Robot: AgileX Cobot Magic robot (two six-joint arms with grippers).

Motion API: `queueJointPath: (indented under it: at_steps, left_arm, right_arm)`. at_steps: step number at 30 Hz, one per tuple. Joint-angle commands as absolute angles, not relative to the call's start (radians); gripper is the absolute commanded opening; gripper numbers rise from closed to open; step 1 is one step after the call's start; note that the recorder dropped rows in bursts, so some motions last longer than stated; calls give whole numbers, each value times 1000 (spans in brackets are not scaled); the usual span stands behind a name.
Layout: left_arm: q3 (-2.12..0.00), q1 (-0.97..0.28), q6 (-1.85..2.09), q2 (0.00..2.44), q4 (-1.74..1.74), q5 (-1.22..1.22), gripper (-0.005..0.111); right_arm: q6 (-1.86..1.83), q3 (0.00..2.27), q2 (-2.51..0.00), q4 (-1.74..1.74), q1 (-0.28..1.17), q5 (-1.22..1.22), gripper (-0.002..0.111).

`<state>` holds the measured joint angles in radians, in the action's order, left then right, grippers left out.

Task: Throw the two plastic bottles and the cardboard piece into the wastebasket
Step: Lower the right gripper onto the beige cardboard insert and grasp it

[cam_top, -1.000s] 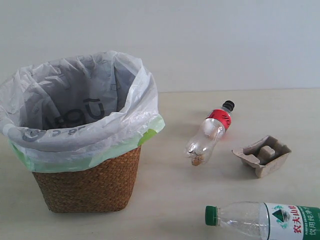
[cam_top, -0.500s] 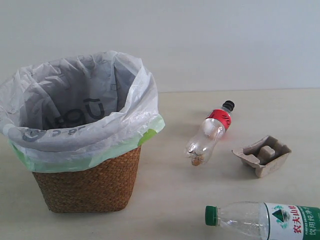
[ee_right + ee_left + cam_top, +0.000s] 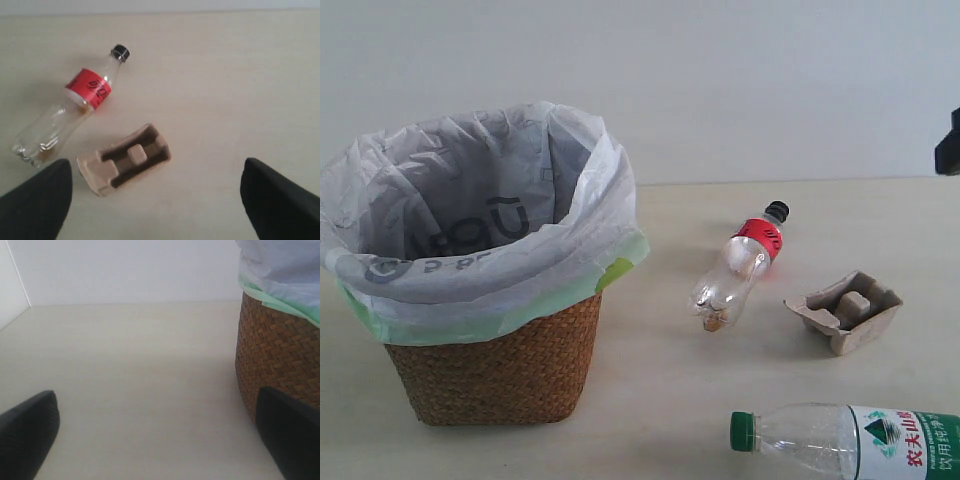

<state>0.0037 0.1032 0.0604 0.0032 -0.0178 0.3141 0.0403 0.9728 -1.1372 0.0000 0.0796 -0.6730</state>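
Note:
My right gripper should next grab the cardboard piece by its right end, with one finger inside it beside the raised middle block (image 3: 854, 308) (image 3: 136, 154) and the other outside, to throw it into the wastebasket.
The wicker wastebasket (image 3: 495, 370), lined with a white bag, stands at the left; its woven wall (image 3: 277, 365) fills one side of the left wrist view. The small bottle with black cap and red label (image 3: 738, 266) (image 3: 67, 117) lies on the table. Beside it sits the pulp cardboard piece (image 3: 844, 310) (image 3: 125, 159). The larger bottle with green cap (image 3: 845, 440) lies at the front edge. My right gripper (image 3: 155, 200) hangs open above the table, with the cardboard piece between its fingers' line of view and nothing held. My left gripper (image 3: 160, 440) is open beside the basket.
A pale wall runs behind the light table (image 3: 670, 400). A dark part of the right arm (image 3: 948, 145) shows at the right edge of the exterior view. In the left wrist view a wall corner (image 3: 20, 285) bounds the table.
A dark part of the right arm has come into the exterior view at the right edge. The bottles, cardboard piece and basket have not moved.

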Motion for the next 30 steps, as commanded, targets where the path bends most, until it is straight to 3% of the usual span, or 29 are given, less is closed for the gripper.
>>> queueJointPath:
  at_steps: [1, 20, 30]
  left_arm:
    - [0, 107, 52, 0, -18, 308, 108]
    - [0, 107, 52, 0, -18, 308, 108]
    - [0, 107, 52, 0, -18, 308, 108]
  right_arm:
    - [-11, 1007, -1260, 0, 82, -688, 83]
    - [-268, 1169, -1796, 0, 82, -610, 83]
    - [-350, 1209, -1885, 0, 140, -612, 83]
